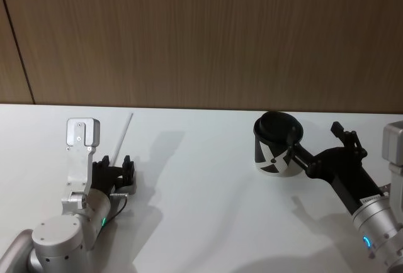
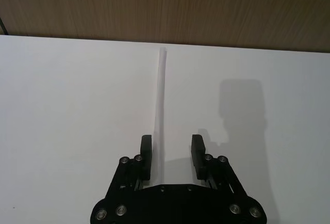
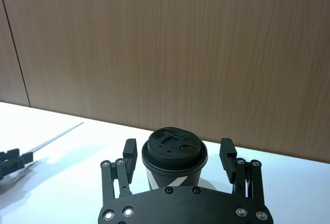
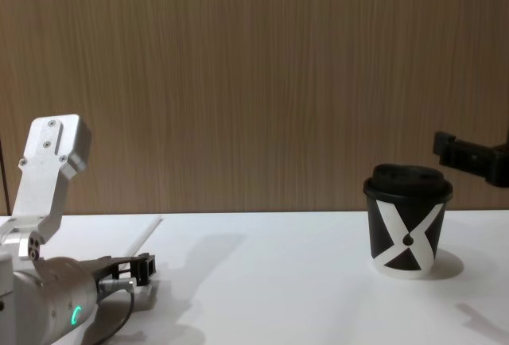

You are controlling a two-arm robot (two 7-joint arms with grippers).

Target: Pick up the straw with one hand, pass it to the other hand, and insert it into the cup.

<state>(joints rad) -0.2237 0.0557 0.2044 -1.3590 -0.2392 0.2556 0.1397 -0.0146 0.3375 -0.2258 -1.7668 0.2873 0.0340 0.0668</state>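
My left gripper takes hold of the straw by its lower end [image 1: 114, 158] next, leaving the straw's upper length [image 1: 126, 127] free for my right gripper.
The thin white straw [image 1: 124, 136] lies on the white table [image 1: 201, 191] at the left, pointing toward the back wall. My left gripper [image 1: 117, 167] is open and low over the straw's near end. In the left wrist view the straw [image 2: 162, 95] runs between the fingers, close to one finger [image 2: 146, 154]. The black cup [image 1: 276, 152] with a white X and domed lid stands at the right. My right gripper [image 1: 315, 133] is open, raised just in front of and to the right of the lid. From its wrist camera the cup [image 3: 174, 154] sits in the gap of the right gripper [image 3: 178, 146].
A brown wood-panel wall [image 1: 201, 34] rises right behind the table's far edge. The chest view shows the cup [image 4: 406, 230] from the side, with one right finger [image 4: 461, 154] just above lid height. White table stretches between straw and cup.
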